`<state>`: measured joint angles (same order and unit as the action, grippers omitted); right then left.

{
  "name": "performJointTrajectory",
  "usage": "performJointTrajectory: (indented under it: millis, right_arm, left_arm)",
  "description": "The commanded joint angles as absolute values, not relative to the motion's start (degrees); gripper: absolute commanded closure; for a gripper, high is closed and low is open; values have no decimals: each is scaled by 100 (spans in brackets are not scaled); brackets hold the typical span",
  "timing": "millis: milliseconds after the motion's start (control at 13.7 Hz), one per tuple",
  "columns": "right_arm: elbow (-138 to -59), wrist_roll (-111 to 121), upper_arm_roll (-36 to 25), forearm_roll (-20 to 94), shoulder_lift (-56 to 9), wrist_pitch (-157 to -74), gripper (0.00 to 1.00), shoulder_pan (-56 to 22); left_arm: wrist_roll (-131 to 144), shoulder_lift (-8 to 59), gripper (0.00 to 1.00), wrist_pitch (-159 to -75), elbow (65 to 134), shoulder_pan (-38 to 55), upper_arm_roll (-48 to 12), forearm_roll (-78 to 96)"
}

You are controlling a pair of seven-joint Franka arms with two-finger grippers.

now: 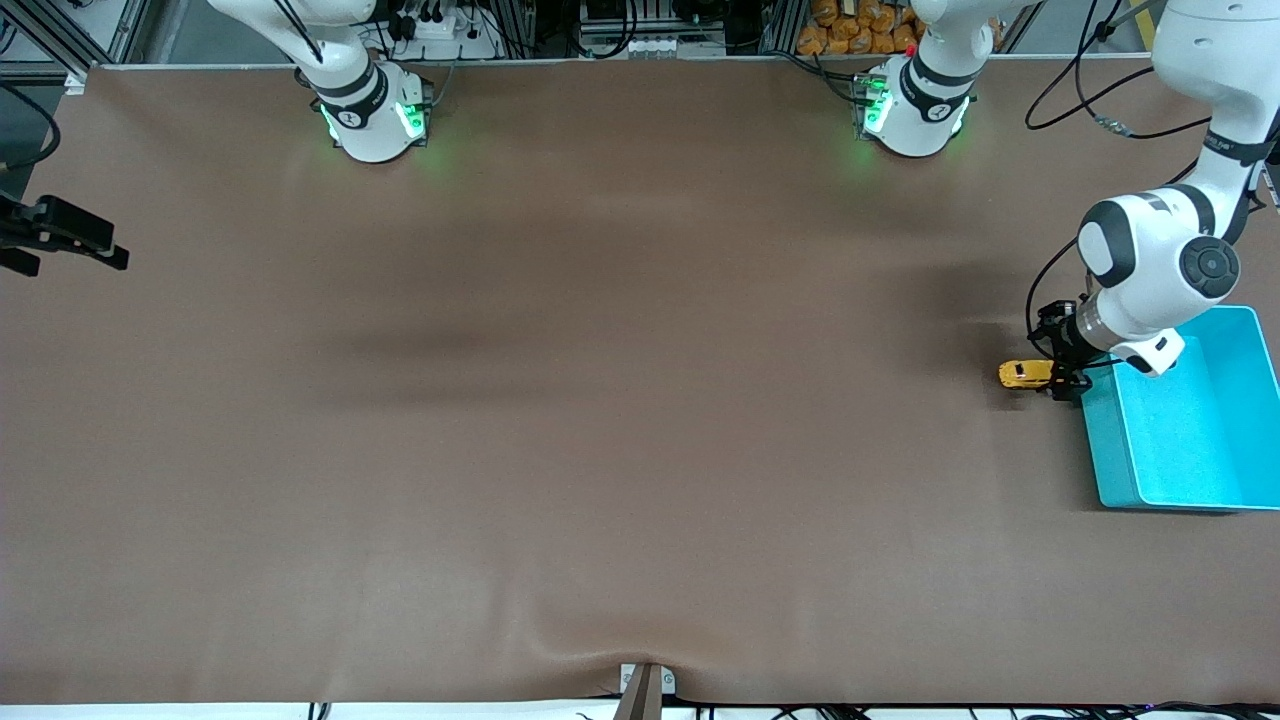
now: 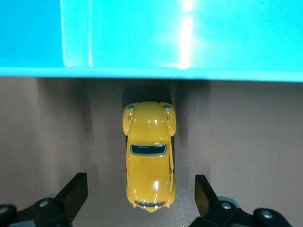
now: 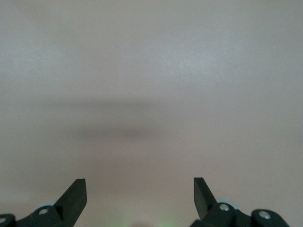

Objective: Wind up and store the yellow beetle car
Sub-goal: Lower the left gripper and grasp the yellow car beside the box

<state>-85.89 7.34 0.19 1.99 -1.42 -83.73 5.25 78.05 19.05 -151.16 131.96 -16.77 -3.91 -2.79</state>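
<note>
The left gripper picks up the car by its sides along the roof (image 2: 149, 172) next, to store the yellow beetle car in the teal bin.
The yellow beetle car (image 1: 1025, 373) stands on the brown table, just beside the teal bin (image 1: 1190, 430) at the left arm's end of the table. In the left wrist view the car (image 2: 149, 158) lies lengthwise, one end close to the bin's wall (image 2: 189, 33). My left gripper (image 1: 1062, 375) is low over the car and open. In the left wrist view its gripper (image 2: 140, 184) straddles the car's other end, and the fingers (image 2: 75, 191) stand clear of the car's sides. My right gripper (image 3: 140, 187) is open and empty over bare table; it is at the left edge of the front view.
The bin holds nothing. My black right gripper (image 1: 60, 235) juts in at the right arm's end of the table. The two arm bases (image 1: 375, 115) (image 1: 912, 110) stand along the table's edge farthest from the front camera.
</note>
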Motion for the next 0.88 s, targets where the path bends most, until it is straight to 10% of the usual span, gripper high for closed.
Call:
performJointTrajectory:
  millis: [0, 219, 439, 804]
  right_arm:
    - [-9508, 580, 35, 149, 509, -8814, 0, 554]
    - [-9817, 580, 26, 176, 677, -9026, 0, 615]
    - [-9730, 353, 52, 211, 668, -8974, 0, 589]
    - [-9379, 176, 114, 176, 624, -8684, 0, 369]
  left_arm:
    - [7831, 2126, 0, -15388, 13140, -1740, -422, -396]
    - [7875, 2381, 0, -15810, 13140, -1801, -422, -396]
    - [7980, 2417, 100, -15943, 13140, -1802, -422, -396]
    - [8007, 2006, 100, -15655, 13157, -1758, -448, -396]
